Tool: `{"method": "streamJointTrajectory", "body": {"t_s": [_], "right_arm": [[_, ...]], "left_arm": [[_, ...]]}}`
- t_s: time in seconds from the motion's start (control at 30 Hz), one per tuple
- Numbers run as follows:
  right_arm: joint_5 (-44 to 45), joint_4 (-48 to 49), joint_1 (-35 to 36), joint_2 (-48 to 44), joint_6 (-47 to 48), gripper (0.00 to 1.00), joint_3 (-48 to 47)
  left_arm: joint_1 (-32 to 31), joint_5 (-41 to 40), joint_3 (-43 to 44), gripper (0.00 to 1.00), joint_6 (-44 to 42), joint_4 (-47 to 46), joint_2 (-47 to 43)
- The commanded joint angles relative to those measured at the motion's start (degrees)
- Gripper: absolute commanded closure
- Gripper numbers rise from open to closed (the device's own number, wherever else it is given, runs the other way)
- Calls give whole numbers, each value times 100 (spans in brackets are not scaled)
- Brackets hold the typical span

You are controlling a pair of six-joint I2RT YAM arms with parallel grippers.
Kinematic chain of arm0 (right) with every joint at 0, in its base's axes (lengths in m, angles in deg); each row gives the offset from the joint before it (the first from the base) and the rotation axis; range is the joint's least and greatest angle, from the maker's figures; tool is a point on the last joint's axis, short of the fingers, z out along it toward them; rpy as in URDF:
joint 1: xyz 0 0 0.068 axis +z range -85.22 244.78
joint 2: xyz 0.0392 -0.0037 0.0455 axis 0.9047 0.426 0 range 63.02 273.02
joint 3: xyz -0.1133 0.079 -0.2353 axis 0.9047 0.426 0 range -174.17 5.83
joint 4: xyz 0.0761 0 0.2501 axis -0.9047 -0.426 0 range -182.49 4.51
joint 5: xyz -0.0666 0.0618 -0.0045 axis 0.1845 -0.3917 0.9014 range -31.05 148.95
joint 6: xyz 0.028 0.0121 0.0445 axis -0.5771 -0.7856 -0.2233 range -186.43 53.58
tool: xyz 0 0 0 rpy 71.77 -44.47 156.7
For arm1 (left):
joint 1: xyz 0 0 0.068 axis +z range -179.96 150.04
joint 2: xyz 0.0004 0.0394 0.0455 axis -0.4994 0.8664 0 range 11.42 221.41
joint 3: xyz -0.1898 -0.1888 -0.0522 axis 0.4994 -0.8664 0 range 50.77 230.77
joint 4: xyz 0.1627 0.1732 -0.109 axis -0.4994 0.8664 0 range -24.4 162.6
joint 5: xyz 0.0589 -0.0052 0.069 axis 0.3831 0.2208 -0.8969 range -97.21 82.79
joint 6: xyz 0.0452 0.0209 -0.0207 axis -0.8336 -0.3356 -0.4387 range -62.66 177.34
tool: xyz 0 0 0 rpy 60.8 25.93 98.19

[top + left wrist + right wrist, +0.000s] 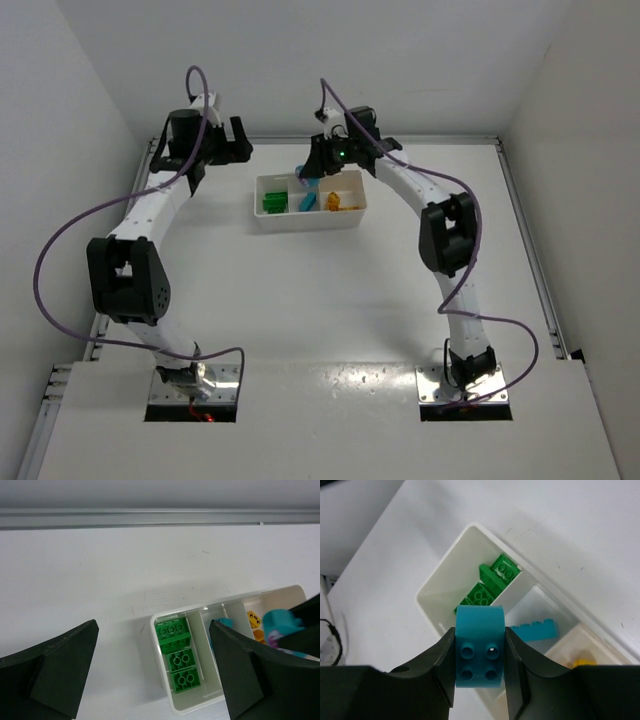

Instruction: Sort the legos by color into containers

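I should keep holding with my right gripper for now and lower it about 8 cm before letting go, since the cyan-blue brick [480, 630] is high above the tray and would drop and could hit the divider if released.
The white tray [262, 216] has three compartments: green legos [273, 201] on the left, a cyan lego [308, 202] in the middle, yellow-orange legos [335, 203] on the right. My right gripper [480, 655] is shut on a cyan-blue brick [480, 630] and holds it above the tray, near the divider between the green legos [490, 585] and the lying cyan lego [535, 630]. My left gripper [154, 630] is open and empty, left of the tray, looking at the green legos [179, 655]. The held brick [280, 622] also shows there.
White walls enclose the table on three sides. A metal rail [160, 517] runs along the back edge behind the tray. The right arm's elbow [448, 235] hangs over the table right of the tray.
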Motion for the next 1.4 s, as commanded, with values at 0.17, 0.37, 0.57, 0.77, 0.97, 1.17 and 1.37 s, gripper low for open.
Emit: {"method": "streamJointTrajectory", "body": {"t_s": [0.17, 0.37, 0.57, 0.77, 0.97, 1.17, 1.37], "right_arm": [[633, 1, 270, 1080, 4, 98, -1077], [986, -53, 323, 1055, 56, 56, -1069], [785, -53, 323, 354, 171, 8, -1068], [1143, -298, 60, -1245, 723, 5, 1], [1566, -160, -932, -3423, 962, 5, 2997], [1391, 868, -1996, -4789, 875, 5, 6248], [1118, 1318, -2542, -5203, 557, 5, 7079]], "left_arm": [[223, 294, -471, 0, -625, 526, -924], [223, 23, -551, 0, -556, 579, -1004], [223, -171, -498, 0, -389, 579, -828], [223, -119, -576, 0, -389, 579, -836], [57, -119, -1376, 0, -546, 386, -1153], [56, -671, -2404, 0, -292, -62, -1565], [-5, -1058, -3152, 0, -362, -379, -1900]]}}
